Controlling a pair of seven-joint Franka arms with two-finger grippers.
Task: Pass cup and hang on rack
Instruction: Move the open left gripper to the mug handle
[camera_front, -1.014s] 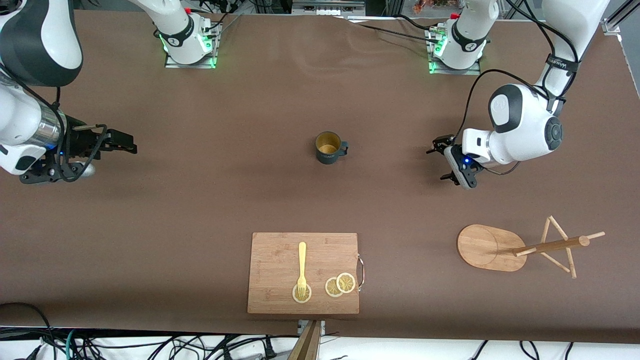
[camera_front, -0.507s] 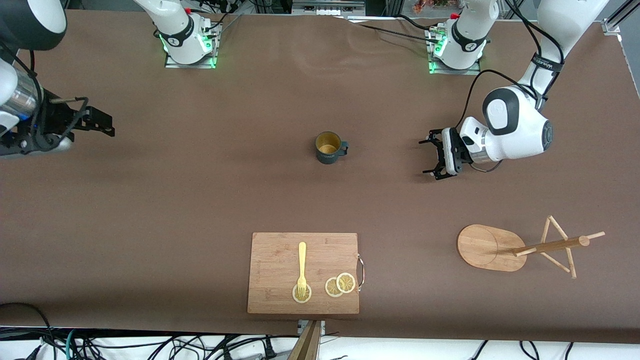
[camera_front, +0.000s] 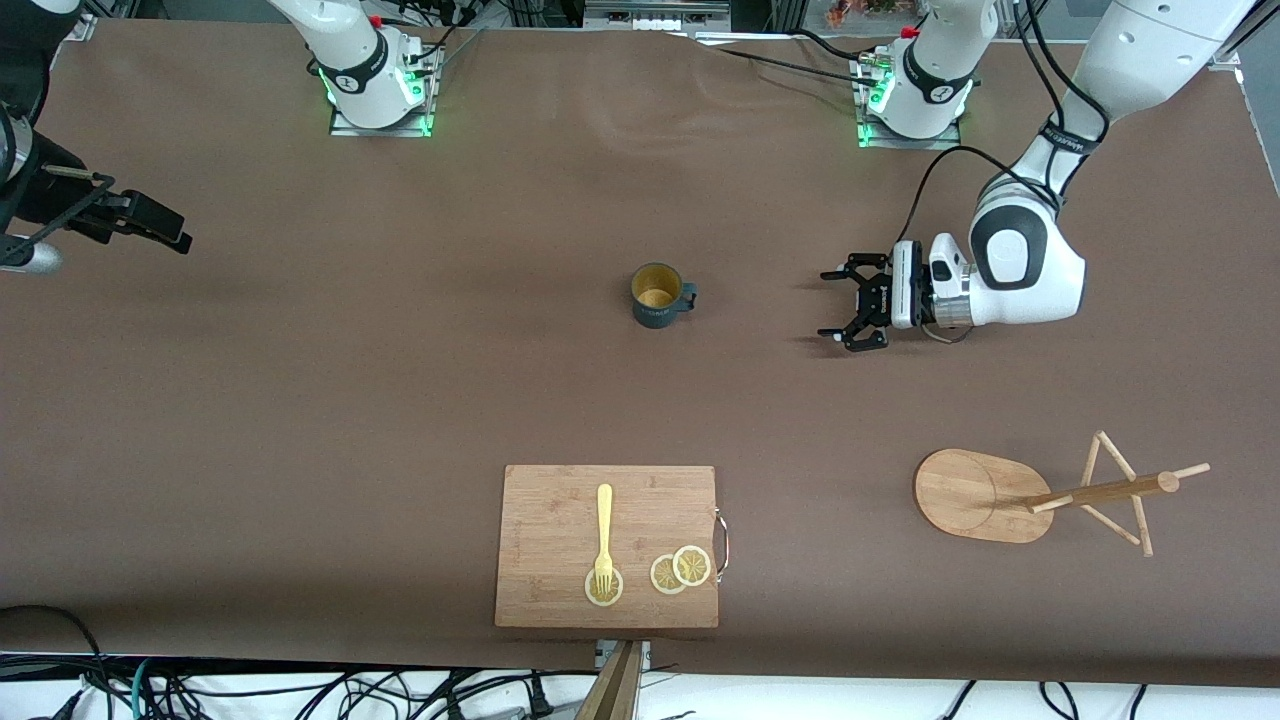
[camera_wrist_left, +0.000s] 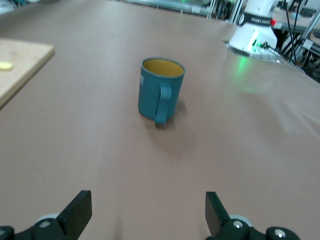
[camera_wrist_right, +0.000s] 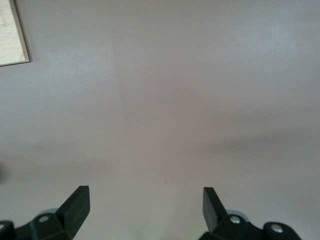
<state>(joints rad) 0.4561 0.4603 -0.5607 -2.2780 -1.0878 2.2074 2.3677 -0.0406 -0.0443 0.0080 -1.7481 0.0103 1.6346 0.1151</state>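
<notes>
My left gripper is going to hang the cup on the rack, so it needs to grab the cup by its handle (camera_front: 687, 296) (camera_wrist_left: 163, 104) next.
The cup (camera_front: 657, 295), a dark teal mug with a yellowish inside, stands upright mid-table with its handle toward the left arm's end. In the left wrist view it (camera_wrist_left: 160, 90) stands ahead of the fingers, handle facing the camera. My left gripper (camera_front: 835, 308) is open and empty, low over the table, pointing at the cup from the left arm's end with a clear gap between. It also shows in its own view (camera_wrist_left: 148, 210). The rack (camera_front: 975, 495) stands nearer the front camera at the left arm's end. My right gripper (camera_front: 165, 230) is open and empty over the right arm's end (camera_wrist_right: 145, 205).
A wooden cutting board (camera_front: 560, 545) lies near the table's front edge, with a yellow fork (camera_front: 603, 530) and lemon slices (camera_front: 680, 570) on it. Its corner shows in both wrist views (camera_wrist_left: 20, 60) (camera_wrist_right: 12, 35). The arm bases stand along the edge farthest from the front camera.
My left gripper has swung level and moved toward the cup. My right arm has drawn back toward its own end of the table, away from the cup.
</notes>
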